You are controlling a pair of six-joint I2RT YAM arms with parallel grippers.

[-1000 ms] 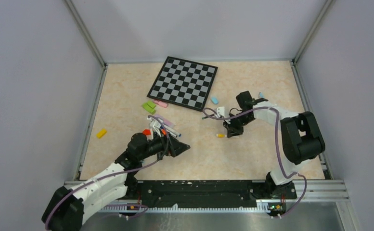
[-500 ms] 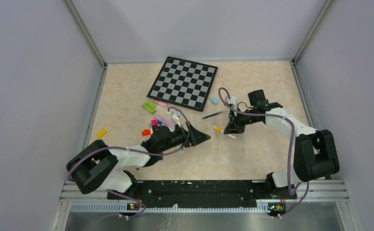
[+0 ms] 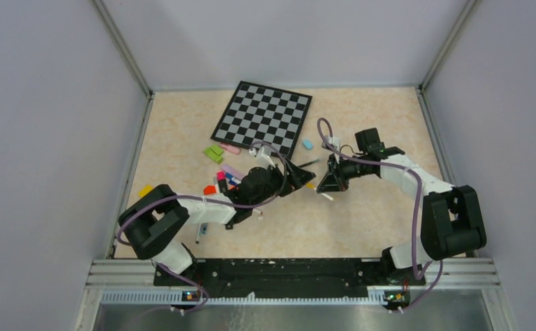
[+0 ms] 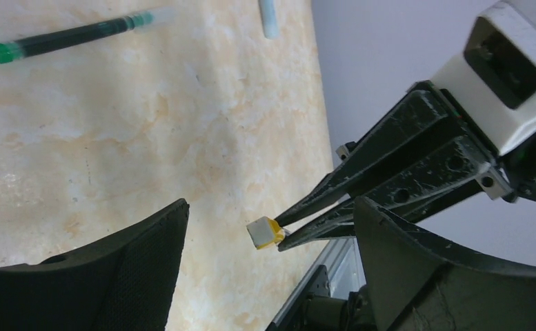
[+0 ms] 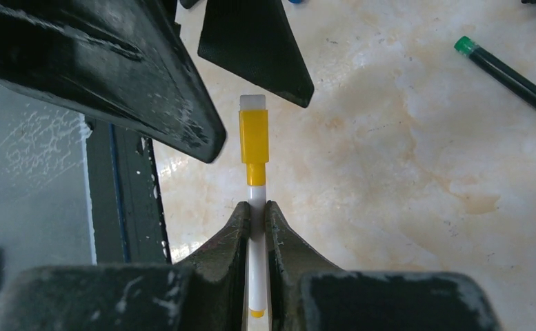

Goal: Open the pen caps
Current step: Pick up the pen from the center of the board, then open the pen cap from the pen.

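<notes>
I will open the pen by next taking hold of the yellow cap (image 5: pixel 254 138) by its sides with my left gripper, and the body of the pen stays for my right gripper.
My right gripper (image 5: pixel 256 210) is shut on the barrel of a white pen (image 5: pixel 255 272). The pen's yellow cap (image 5: pixel 254 138) sticks out past the fingertips, towards the left arm. My left gripper (image 4: pixel 272 255) is open, and its two fingers (image 5: pixel 254 41) stand on either side of that yellow cap (image 4: pixel 266 233) without touching it. In the top view both grippers meet mid-table, left gripper (image 3: pixel 296 181) facing right gripper (image 3: pixel 323 183). More pens lie in a loose pile (image 3: pixel 229 174) left of them. A thin dark pen with a green end (image 4: pixel 65 40) lies flat nearby.
The checkered board (image 3: pixel 263 118) lies at the back. Loose caps are scattered about: green ones (image 3: pixel 214 153), a yellow one (image 3: pixel 145 191), a red one (image 3: pixel 210 189) and a light-blue one (image 3: pixel 307 144). A pink pen (image 3: pixel 230 148) lies by the board. Walls enclose the table.
The left arm has swung and reached right until its open fingers flank the yellow cap. The right gripper moved up with the white pen, then held still.
</notes>
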